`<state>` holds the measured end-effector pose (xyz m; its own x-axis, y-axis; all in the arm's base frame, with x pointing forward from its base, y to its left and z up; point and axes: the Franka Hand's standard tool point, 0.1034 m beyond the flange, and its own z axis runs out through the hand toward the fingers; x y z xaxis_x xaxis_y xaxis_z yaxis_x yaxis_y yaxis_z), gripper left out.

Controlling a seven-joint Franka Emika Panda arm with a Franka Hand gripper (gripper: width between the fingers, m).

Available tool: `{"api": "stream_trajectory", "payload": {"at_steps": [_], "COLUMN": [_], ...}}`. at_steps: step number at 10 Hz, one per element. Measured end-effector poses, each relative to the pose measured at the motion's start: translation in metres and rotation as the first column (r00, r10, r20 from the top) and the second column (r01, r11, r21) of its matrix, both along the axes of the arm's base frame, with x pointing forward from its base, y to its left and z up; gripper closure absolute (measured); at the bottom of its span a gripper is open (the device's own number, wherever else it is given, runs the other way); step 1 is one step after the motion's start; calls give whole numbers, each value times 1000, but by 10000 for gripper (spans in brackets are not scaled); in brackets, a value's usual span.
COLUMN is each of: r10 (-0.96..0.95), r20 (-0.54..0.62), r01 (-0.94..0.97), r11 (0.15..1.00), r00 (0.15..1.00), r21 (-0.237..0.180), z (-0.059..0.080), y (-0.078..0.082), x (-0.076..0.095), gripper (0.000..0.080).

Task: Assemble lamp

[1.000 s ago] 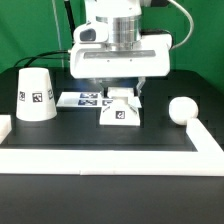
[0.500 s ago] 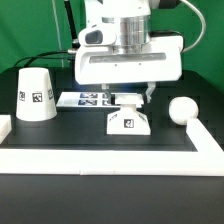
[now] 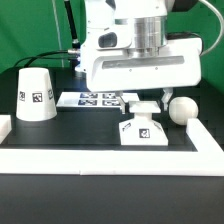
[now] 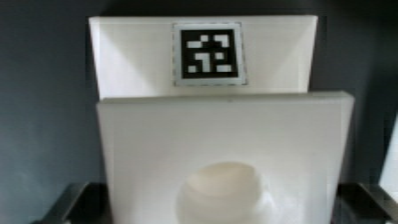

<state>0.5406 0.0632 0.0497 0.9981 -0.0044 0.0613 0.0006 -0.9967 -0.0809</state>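
The lamp base's lower edge is short of the corner of the white border bar [image 3: 203, 146], so the robot's gripper needs to move the lamp base to that corner before letting go.
My gripper [image 3: 145, 107] is shut on the white blocky lamp base [image 3: 146, 131], with one finger on each side of its top. The base sits low, at or just above the black table, near the front rail. In the wrist view the base [image 4: 214, 120] fills the picture, its square tag [image 4: 210, 52] faces the camera, and dark fingertips [image 4: 75, 203] show at its sides. The ball-shaped bulb [image 3: 181, 110] lies on the table just to the exterior view's right of the base. The cone shade [image 3: 36, 94] stands upright at the exterior view's left.
The marker board [image 3: 95, 99] lies flat behind the base, at the middle of the table. A long white border rail [image 3: 100, 161] runs along the front edge and turns up both sides. A green backdrop stands behind the arm.
My gripper has carried the base from in front of the marker board toward the exterior view's right and nearer the front rail, close to the bulb. Shade and bulb have not moved.
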Motion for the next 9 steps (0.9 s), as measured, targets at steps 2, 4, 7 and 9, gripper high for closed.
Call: {"api": "stream_trajectory", "payload": {"at_steps": [2,4,7,9], "r10": [3,2,11,12], "r20": [24,37,73,85], "r01": [-3,-2,-13,-14], "r11": [1000,1000,1000,1000], "r00": [1000,999,997,996], "r21": [6,9,17,22], "z": [1,0,1,2], "y": [11,15,27,35], "x": [21,32,61,72], "gripper": [265,265,265,265]}}
